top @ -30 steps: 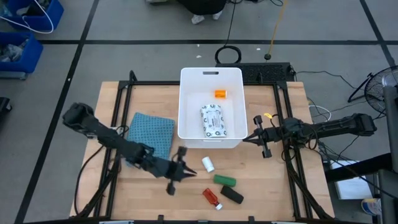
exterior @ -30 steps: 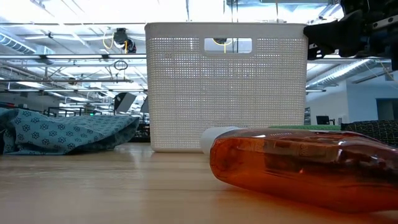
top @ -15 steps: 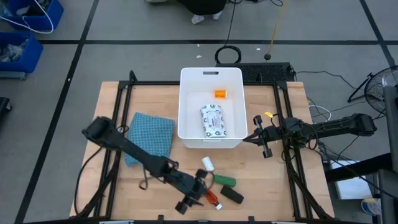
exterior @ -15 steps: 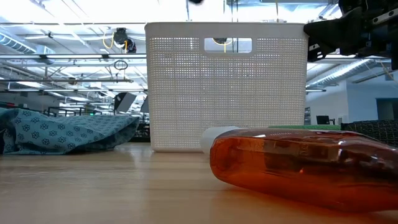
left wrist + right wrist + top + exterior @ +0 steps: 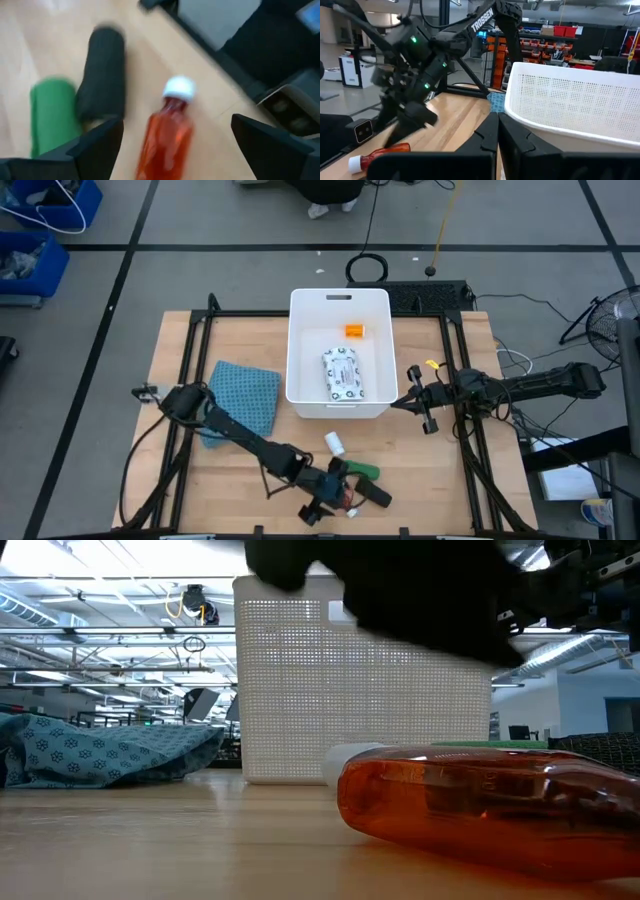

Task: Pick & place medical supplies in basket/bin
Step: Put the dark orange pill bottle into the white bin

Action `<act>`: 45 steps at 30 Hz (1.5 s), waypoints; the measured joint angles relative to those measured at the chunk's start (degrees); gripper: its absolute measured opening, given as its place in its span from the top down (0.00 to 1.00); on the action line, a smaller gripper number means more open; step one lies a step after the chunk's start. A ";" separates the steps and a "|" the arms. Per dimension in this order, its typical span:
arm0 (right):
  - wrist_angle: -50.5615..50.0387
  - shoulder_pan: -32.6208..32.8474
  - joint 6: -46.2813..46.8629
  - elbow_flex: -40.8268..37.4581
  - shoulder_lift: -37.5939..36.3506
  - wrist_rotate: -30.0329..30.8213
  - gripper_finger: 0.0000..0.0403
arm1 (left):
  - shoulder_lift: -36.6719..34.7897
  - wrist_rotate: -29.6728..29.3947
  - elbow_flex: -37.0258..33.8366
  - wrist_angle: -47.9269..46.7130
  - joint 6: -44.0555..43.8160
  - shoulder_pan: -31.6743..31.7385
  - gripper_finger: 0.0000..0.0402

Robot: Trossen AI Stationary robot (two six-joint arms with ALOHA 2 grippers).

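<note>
My left gripper grabs the bottle by its body [image 5: 166,144] next, so the red bottle's white cap [image 5: 179,88] stays free on the way to the bin.
The red bottle [image 5: 167,135] lies on its side near the table's front edge, white cap [image 5: 178,87] away from my left gripper. My left gripper [image 5: 175,122] hovers open above it [image 5: 330,490], a finger on either side, touching nothing. Beside the bottle lie the black block [image 5: 375,495], the green block [image 5: 362,471] and the white roll [image 5: 334,443]. The white bin [image 5: 339,300] holds a white packet [image 5: 342,373] and an orange bottle [image 5: 354,331]. My right gripper [image 5: 420,405] waits shut to the right of the bin.
A blue-teal cloth [image 5: 245,395] lies left of the bin. Black frame rails [image 5: 190,380] run along the table's left and right sides. Bare wood shows at the front left [image 5: 210,490]. Blue crates [image 5: 40,230] stand on the floor beyond the table.
My left gripper has swung from in front of the cloth toward the table's right and near edge, over to the red bottle. In the low view it has come into the picture from above. The items on the table have stayed put.
</note>
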 joint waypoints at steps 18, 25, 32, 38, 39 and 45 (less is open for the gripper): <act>-1.58 0.00 1.12 0.08 0.53 0.16 1.00 | 3.88 3.57 -0.87 -1.92 1.41 3.31 0.05; -2.06 0.00 1.45 0.07 1.36 0.15 1.00 | 4.51 5.21 -0.81 -2.22 0.89 4.62 0.06; -2.34 0.00 2.53 0.07 1.36 0.15 1.00 | 4.49 6.98 -0.81 -2.31 2.86 4.56 0.32; -2.95 0.00 2.53 0.07 1.36 0.15 1.00 | 4.49 7.93 -0.81 -2.31 3.09 4.58 0.61; -2.95 0.00 2.53 0.07 1.37 0.15 1.00 | 4.49 8.66 -0.81 -2.31 3.09 4.58 0.61; -2.95 0.00 2.53 0.04 1.36 0.15 1.00 | 3.04 9.93 -0.87 -4.77 4.38 4.15 0.61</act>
